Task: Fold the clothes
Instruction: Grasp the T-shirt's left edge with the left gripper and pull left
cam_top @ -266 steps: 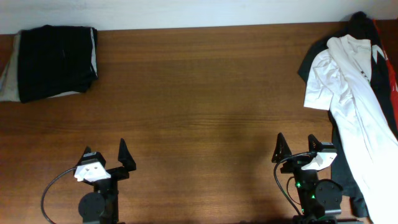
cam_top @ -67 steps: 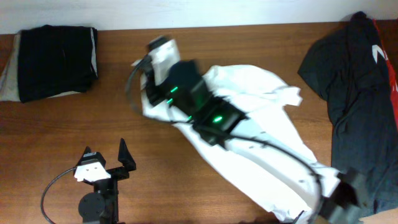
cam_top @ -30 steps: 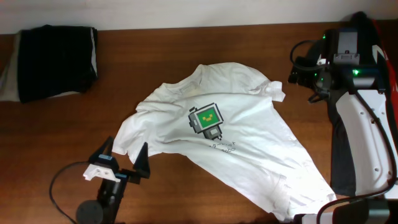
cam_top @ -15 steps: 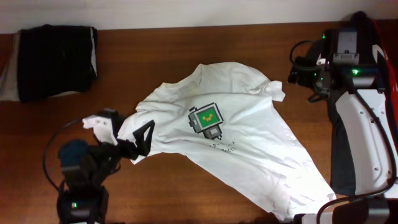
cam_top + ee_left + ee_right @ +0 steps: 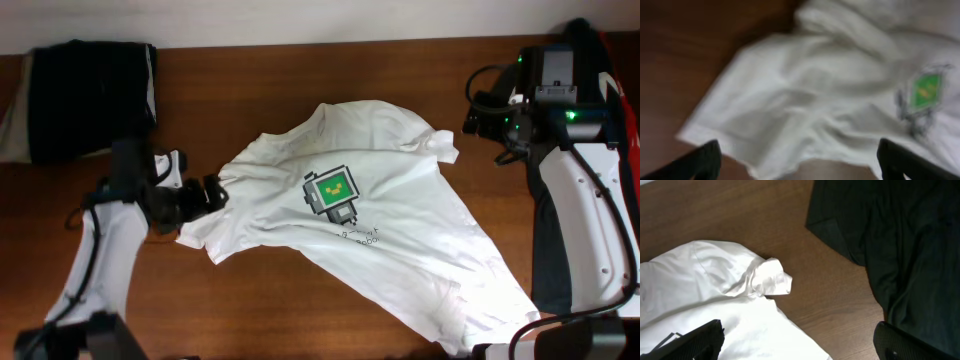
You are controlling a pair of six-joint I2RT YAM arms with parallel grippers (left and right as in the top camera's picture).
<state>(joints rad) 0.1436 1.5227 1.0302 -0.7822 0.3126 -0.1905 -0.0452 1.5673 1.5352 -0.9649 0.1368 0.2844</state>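
I should next use my left gripper to grab the white T-shirt's sleeve edge (image 5: 203,246) (image 5: 735,151), so the T-shirt's hem stays free for my right gripper to spread for folding.
The white T-shirt (image 5: 390,240) lies spread and wrinkled on the middle of the table, chest up, with a green print (image 5: 333,193) and small dark lettering below it. My left gripper (image 5: 205,192) is open just above the shirt's left sleeve edge. In the blurred left wrist view the cloth (image 5: 805,95) fills the space ahead of the open fingers (image 5: 800,162), which hold nothing. My right gripper (image 5: 488,125) is open and empty above bare wood, just right of the shirt's right sleeve (image 5: 443,148). The right wrist view shows that sleeve (image 5: 767,277) ahead of the open fingers (image 5: 800,342).
A black garment with red and white marks (image 5: 548,262) lies along the right edge, partly under my right arm, and also shows in the right wrist view (image 5: 895,240). A folded black and beige bundle (image 5: 90,95) sits at the far left corner.
My left arm has moved a short way back and slightly right to the shirt's left sleeve. Earlier the right arm pulled the shirt to the middle; it has moved back to the right since.
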